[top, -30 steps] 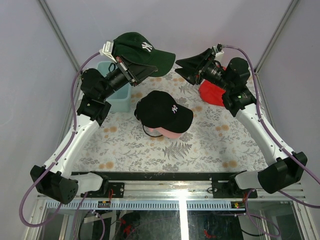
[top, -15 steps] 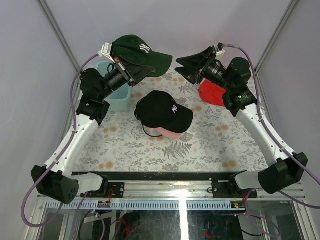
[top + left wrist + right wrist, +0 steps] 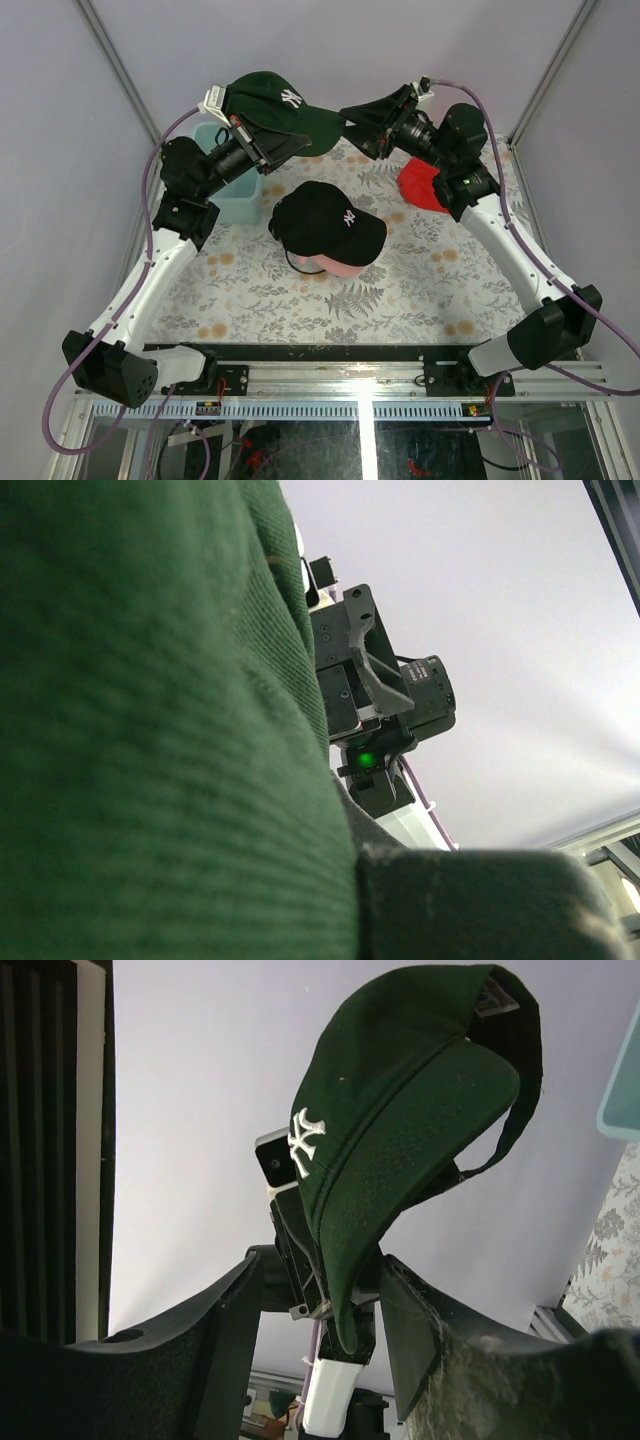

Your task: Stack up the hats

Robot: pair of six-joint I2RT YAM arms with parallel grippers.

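Observation:
The dark green cap (image 3: 285, 103) should next be grabbed by its brim tip (image 3: 337, 128) with my right gripper, so that its top stays free to stack over the black cap.
My left gripper (image 3: 268, 142) is shut on a dark green cap (image 3: 285, 103) with a white logo and holds it high at the back left. The cap's cloth (image 3: 150, 720) fills the left half of the left wrist view. In the right wrist view the cap (image 3: 400, 1110) hangs brim down, its brim tip between the fingers of my right gripper (image 3: 320, 1320), which stand wide apart. My right gripper (image 3: 358, 130) is open, just right of the brim. A black cap (image 3: 330, 222) with a white logo sits on the light pink cap (image 3: 342, 269) at mid-table.
A mint-green tub (image 3: 238, 198) stands at the back left under my left arm. A bright red cloth (image 3: 420, 186) lies at the back right under my right arm. The table has a floral cover (image 3: 400, 290). Frame posts stand at the back corners.
My right gripper has moved left and closed in on the green cap's brim. My left gripper has kept the cap nearly still.

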